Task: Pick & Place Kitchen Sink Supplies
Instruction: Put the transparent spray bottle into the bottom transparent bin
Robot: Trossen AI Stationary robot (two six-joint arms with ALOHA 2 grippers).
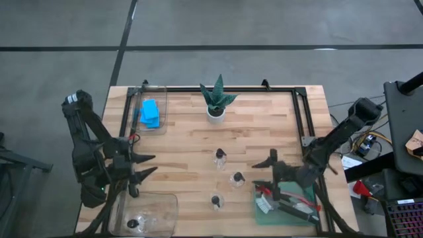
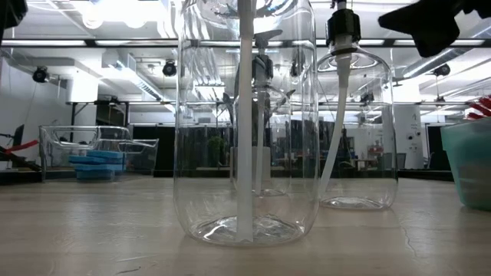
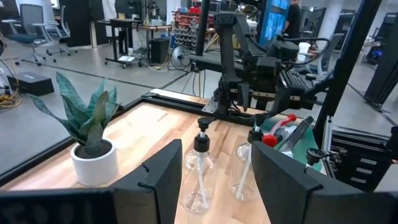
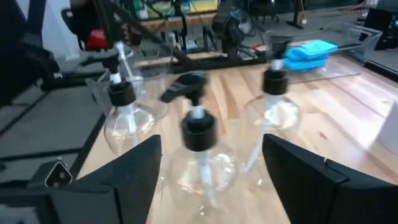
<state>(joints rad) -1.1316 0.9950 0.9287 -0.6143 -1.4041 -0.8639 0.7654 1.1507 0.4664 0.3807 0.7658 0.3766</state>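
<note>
My right gripper picks up the bottle by its black collar (image 1: 238, 177) next to set it beside the other one in the clear bin (image 1: 157, 213).
Three small clear black-capped bottles stand upright on the wooden table: one at mid-table (image 1: 221, 157), one right of it (image 1: 238, 178), one nearer the front (image 1: 216, 200). A fourth bottle (image 1: 132, 223) stands upright in the clear bin at the front left. Blue sponges (image 1: 151, 113) lie stacked in a clear bin at the far left. Red-and-black-handled brushes with white heads (image 1: 277, 201) lie in the green tray (image 1: 305, 195). My left gripper (image 1: 151, 166) is open and empty, left of the bottles. My right gripper (image 1: 263, 173) is open and empty, just right of the bottle (image 4: 199, 149) it faces.
A small green plant in a white pot (image 1: 216, 101) stands at the far middle. A black frame (image 1: 301, 112) runs along the table's far and right sides. The clear bin (image 1: 155, 213) at the front left sits by my left arm. Bare wood lies between plant and bottles.
</note>
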